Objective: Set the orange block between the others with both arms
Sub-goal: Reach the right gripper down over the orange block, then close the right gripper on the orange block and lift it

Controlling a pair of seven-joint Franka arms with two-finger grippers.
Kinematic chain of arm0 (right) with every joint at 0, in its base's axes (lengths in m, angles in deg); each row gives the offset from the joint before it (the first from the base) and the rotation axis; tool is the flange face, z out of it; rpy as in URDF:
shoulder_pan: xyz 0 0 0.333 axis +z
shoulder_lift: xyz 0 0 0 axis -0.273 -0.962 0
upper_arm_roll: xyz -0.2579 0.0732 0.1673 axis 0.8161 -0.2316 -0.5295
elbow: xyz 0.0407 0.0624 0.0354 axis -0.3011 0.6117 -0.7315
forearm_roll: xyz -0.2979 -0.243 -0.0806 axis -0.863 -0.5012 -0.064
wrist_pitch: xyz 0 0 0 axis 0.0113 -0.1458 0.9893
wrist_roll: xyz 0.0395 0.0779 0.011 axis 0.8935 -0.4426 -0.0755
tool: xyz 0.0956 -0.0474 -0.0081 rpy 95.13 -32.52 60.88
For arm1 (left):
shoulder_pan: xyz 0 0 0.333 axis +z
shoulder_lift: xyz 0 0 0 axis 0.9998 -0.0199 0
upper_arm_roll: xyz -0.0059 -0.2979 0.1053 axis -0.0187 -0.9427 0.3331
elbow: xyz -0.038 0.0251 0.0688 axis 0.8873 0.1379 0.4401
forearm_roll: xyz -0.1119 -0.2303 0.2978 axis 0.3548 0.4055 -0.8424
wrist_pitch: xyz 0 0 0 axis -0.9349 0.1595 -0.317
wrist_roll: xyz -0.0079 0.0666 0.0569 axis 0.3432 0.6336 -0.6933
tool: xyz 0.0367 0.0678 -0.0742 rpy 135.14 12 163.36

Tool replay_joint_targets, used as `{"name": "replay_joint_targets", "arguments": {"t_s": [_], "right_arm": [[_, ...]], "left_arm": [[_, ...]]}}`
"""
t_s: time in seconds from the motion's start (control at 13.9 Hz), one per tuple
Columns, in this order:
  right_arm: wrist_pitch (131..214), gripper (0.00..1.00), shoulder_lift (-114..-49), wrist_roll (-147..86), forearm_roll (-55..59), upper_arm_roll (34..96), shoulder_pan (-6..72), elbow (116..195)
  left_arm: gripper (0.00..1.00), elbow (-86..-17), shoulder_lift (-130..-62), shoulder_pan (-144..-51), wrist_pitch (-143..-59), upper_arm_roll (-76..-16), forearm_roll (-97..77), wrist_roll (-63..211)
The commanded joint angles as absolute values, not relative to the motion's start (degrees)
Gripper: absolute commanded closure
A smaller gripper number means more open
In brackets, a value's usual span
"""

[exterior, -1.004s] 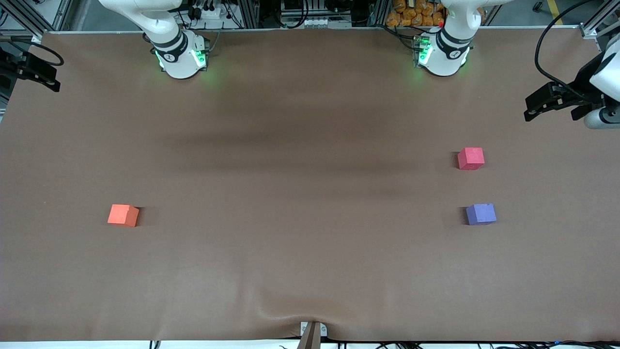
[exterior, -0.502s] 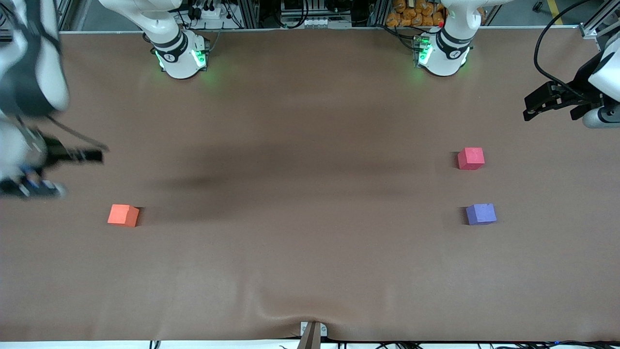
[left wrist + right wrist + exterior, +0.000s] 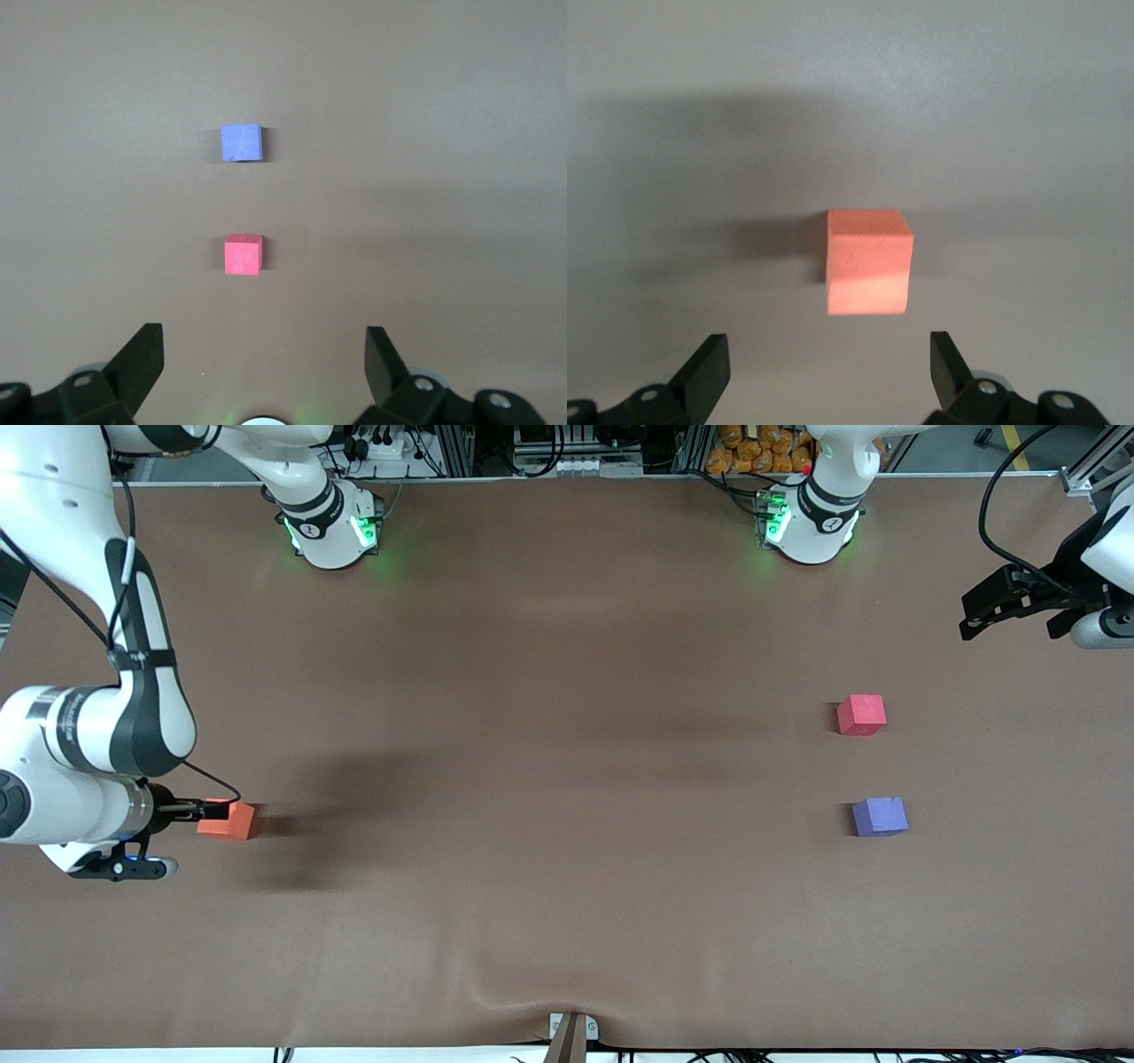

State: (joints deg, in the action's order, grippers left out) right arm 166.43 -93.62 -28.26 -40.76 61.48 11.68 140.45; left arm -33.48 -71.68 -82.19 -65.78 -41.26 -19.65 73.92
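Note:
My right gripper grips the opposite sides of the orange block next, to set the orange block [image 3: 232, 821] between the pinkish-red cube and the purple-blue cube [image 3: 880, 816].
The orange block [image 3: 232, 821] lies on the brown table toward the right arm's end. My right gripper [image 3: 202, 810] hangs just beside it, low over the table. In the right wrist view the orange block [image 3: 868, 261] sits ahead of the right gripper [image 3: 828, 365], whose fingers [image 3: 709, 365] stand wide open with nothing between them. The pinkish-red cube [image 3: 861, 715] and the purple-blue cube [image 3: 880, 816] lie apart toward the left arm's end, the purple-blue one nearer the front camera. My left gripper [image 3: 973, 618] waits open over that end's edge, looking at the red cube [image 3: 242, 255] and purple cube [image 3: 241, 142].
The two green-lit arm bases [image 3: 332, 531] [image 3: 811, 527] stand along the table's back edge. A small bracket [image 3: 571, 1032] sits at the front edge under a wrinkle in the brown cover [image 3: 532, 921].
The right arm has swung in from the table's end and come down beside the orange block. The left gripper has shifted only slightly. No block has moved.

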Motion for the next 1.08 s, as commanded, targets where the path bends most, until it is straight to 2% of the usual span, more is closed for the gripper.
{"name": "replay_joint_targets", "arguments": {"t_s": [0.0,0.22,1.0], "right_arm": [[172.7,0.0,-96.2,-31.6,-40.6,60.6,8.9,142.6],[179.0,0.0,-96.2,-31.5,-39.9,60.6,8.5,147.1],[181.4,0.0,-98.8,-31.7,-37.0,60.7,6.9,148.8]], "left_arm": [[0.0,-33.7,-70.9,-82.0,-65.1,-41.4,-20.1,74.6],[0.0,-33.7,-71.0,-82.0,-65.1,-41.4,-20.3,75.0],[0.0,-33.6,-70.7,-81.6,-65.1,-40.8,-20.7,75.0]]}}
